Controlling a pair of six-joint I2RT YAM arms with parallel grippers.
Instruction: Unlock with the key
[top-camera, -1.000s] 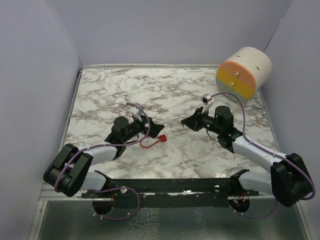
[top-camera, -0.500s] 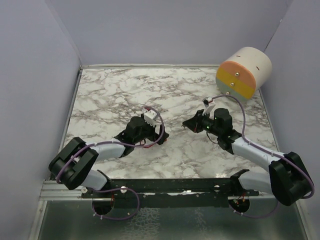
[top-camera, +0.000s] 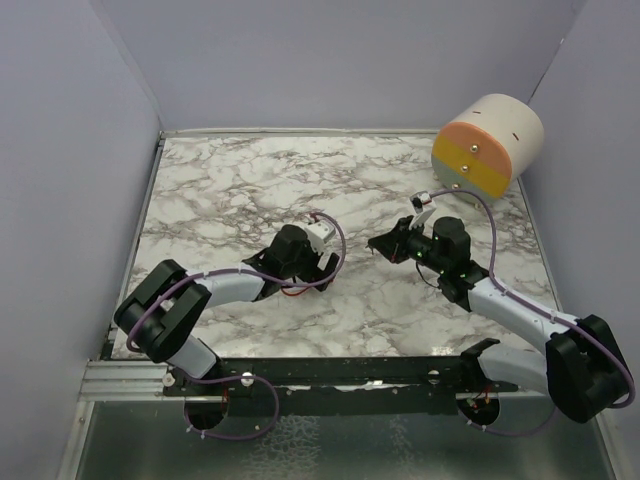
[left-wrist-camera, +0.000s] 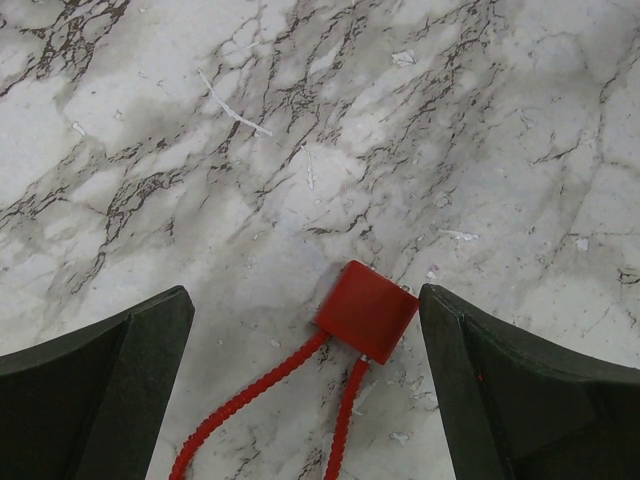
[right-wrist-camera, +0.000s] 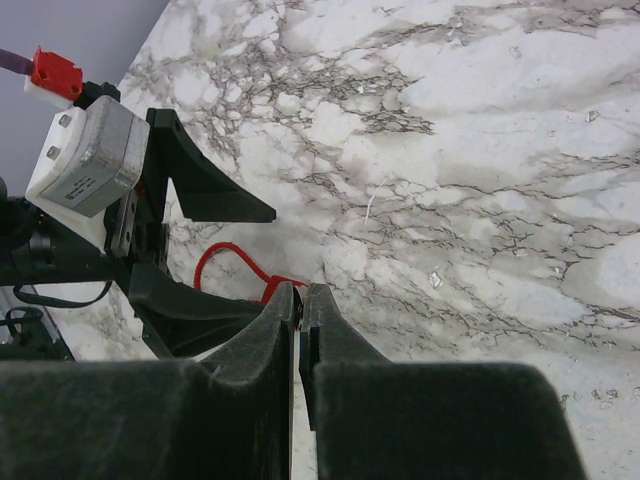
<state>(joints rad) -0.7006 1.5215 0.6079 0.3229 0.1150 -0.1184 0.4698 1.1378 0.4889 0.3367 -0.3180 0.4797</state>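
Note:
I will next grab the red padlock's body across its sides with my left gripper. This leaves the padlock's end opposite the cable free for the key to unlock it.
A small red padlock with a red cable loop lies flat on the marble table. My left gripper is open and low over it, with the lock body between its fingers, close to the right one. In the top view the left gripper covers the lock and only the cable shows. My right gripper hovers to the lock's right, pointing at it. In the right wrist view it is shut on a thin dark sliver, the key, mostly hidden between the pads. The lock sits just past its tips.
A cream cylinder with an orange and yellow face stands at the back right corner. Purple walls close in the left, back and right sides. A black rail runs along the near edge.
My left gripper has swung right and come down over the red lock, which now lies between its open fingers. My right gripper has barely moved.

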